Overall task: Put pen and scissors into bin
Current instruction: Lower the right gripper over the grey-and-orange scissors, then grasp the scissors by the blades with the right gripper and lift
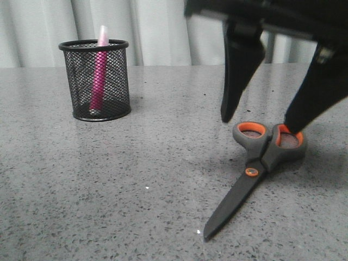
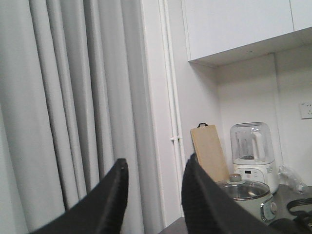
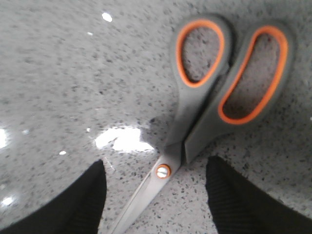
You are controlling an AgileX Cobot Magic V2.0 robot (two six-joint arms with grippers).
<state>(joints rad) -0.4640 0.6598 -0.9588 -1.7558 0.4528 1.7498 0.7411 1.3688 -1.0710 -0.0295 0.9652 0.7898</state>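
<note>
The right gripper's fingers are still above the scissors' pivot and grey table shows beneath the fingers, so the right gripper isn't ready to close yet and should go down first, then close on the scissors.
The scissors lie flat on the grey table at the right, closed, with the grey and orange handles far and the black blades toward the front. My right gripper is open and hangs just above the handles, one finger on each side. In the right wrist view the scissors lie between the fingers of the open right gripper, untouched. The pink pen stands inside the black mesh bin at the far left. My left gripper is open and empty, raised and facing a curtain.
Pale curtains hang behind the table. The left wrist view shows a wooden board, a blender and a pot on a counter off to the side.
</note>
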